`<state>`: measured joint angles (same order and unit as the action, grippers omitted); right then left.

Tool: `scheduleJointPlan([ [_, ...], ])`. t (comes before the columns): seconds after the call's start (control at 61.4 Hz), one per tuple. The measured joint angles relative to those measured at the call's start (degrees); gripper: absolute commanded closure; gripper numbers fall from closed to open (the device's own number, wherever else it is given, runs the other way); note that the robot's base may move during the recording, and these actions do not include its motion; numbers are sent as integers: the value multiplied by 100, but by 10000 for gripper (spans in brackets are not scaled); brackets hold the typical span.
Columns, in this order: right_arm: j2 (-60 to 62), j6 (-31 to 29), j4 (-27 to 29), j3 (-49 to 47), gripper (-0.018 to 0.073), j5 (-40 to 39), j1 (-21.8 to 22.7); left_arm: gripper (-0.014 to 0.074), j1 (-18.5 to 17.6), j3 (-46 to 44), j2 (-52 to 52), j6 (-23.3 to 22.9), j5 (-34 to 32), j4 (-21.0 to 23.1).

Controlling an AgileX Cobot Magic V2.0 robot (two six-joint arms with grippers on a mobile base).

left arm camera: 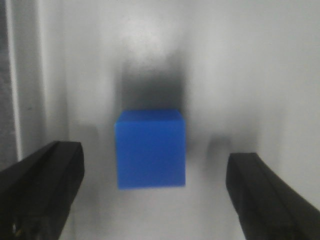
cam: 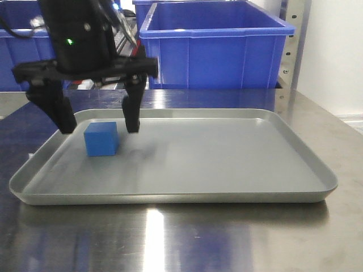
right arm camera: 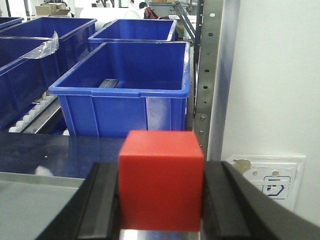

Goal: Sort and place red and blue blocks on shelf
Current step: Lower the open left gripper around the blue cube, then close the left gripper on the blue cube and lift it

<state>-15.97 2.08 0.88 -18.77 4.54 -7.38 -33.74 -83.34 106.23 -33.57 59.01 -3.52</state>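
The blue block (cam: 101,127) needs to be sorted onto the shelf, so my left gripper should next grip the block by its opposite sides.
The blue block (cam: 101,139) sits in the left part of the shallow grey tray (cam: 227,195). My left gripper (cam: 99,126) hangs open over it, one finger on each side, a little behind it; in the left wrist view the blue block (left arm camera: 150,148) lies between the wide-apart fingers (left arm camera: 42,185) without touching them. My right gripper (right arm camera: 160,200) is shut on the red block (right arm camera: 161,180) and holds it above the steel tabletop, beside the tray's right end. The shelf upright (right arm camera: 210,65) stands ahead of it. The right gripper is out of the front view.
Large blue bins (cam: 212,42) stand on the shelf behind the tray; they also show in the right wrist view (right arm camera: 125,85). A white wall with a socket plate (right arm camera: 270,182) is to the right. The steel tabletop (cam: 181,238) runs in front of the tray.
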Motion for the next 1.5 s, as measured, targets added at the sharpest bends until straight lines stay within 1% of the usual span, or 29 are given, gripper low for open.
scheduleJointPlan([
  [0.293,0,0,0,0,503,0,0,-23,22,-42,229,-9,26,0],
  [0.505,0,0,0,0,503,0,0,-23,154,-45,229,-9,26,0],
  [0.619,0,0,0,0,503,0,0,-23,165,-45,229,-9,26,0],
  [0.863,0,0,0,0,503,0,0,-23,165,-45,229,-20,26,255],
  [1.237,0,0,0,0,503,0,0,-18,165,-45,229,-20,26,276],
  [1.319,0,0,0,0,503,0,0,18,165,-45,229,-20,26,265],
  [1.384,0,0,0,0,503,0,0,76,165,-45,229,-20,26,255],
  [1.498,0,0,0,0,503,0,0,234,165,-45,229,-20,26,246],
])
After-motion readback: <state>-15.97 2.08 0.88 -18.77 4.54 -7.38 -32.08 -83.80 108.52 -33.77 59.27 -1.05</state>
